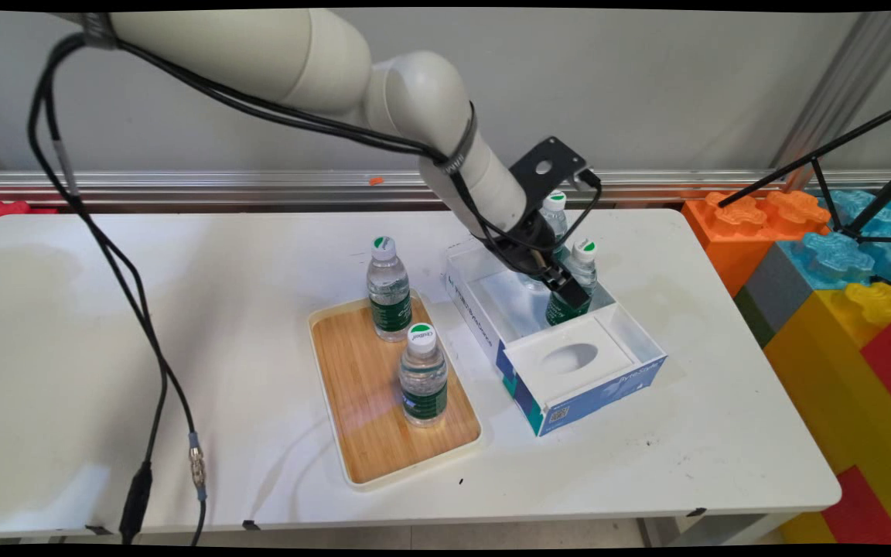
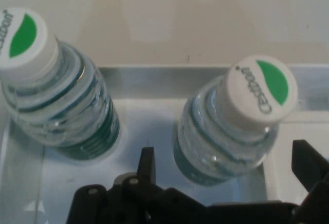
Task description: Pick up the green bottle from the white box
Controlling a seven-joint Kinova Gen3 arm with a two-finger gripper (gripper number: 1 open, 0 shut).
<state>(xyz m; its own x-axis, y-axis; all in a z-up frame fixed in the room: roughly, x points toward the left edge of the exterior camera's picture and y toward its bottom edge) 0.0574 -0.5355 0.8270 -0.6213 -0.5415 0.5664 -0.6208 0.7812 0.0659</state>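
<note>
The gripper grabs the clear water bottle around its labelled body [image 1: 563, 308] next, then moves the bottle from the box to the wooden tray [image 1: 359, 390].
My gripper [image 1: 567, 292] reaches down into the open white and blue box [image 1: 484, 333]. Two clear water bottles with white and green caps stand in the box. In the hand view the gripper [image 2: 226, 157] is open, and the right-hand bottle [image 2: 234, 131] stands between its fingers [image 2: 147, 163], with a gap on each side. The other bottle [image 2: 56, 100] stands to the left, outside the fingers. In the main view the nearer boxed bottle [image 1: 583, 267] is right beside the gripper and the farther one [image 1: 555, 215] is partly hidden behind the wrist.
A wooden tray [image 1: 360, 418] with a white rim lies left of the box, with two more water bottles [image 1: 389, 290] [image 1: 423, 375] standing on it. Large coloured blocks [image 1: 840, 294] and a black tripod [image 1: 863, 178] stand off the table's right end. Black cables [image 1: 144, 325] hang at the left.
</note>
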